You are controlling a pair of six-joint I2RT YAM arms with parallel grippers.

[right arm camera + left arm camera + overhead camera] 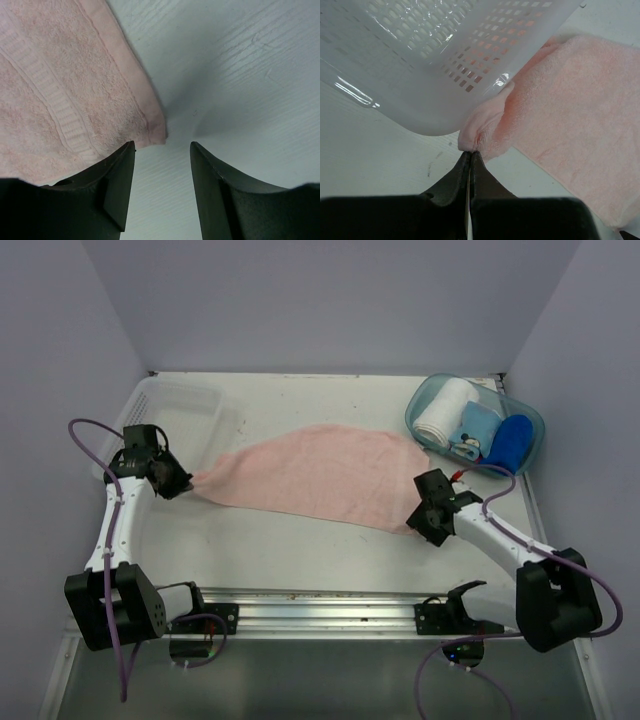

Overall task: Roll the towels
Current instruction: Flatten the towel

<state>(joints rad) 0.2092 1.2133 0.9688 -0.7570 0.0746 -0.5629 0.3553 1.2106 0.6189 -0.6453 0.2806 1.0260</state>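
I will grab the pale pink towel with my right gripper by its free near corner, opposite the left gripper's corner, to fold the towel for rolling.
The pale pink towel lies spread flat across the middle of the table. My left gripper is shut on its left corner, which bunches up at the tips as a fold of the towel. My right gripper stands open just off the towel's right corner. In the right wrist view that gripper holds nothing, and the corner of the towel lies flat just ahead of its left finger. The royal blue towel sits rolled in the tub at the back right.
A translucent blue tub at the back right also holds a white towel roll and a light blue printed cloth. A clear perforated basket stands at the back left, its wall close to my left gripper.
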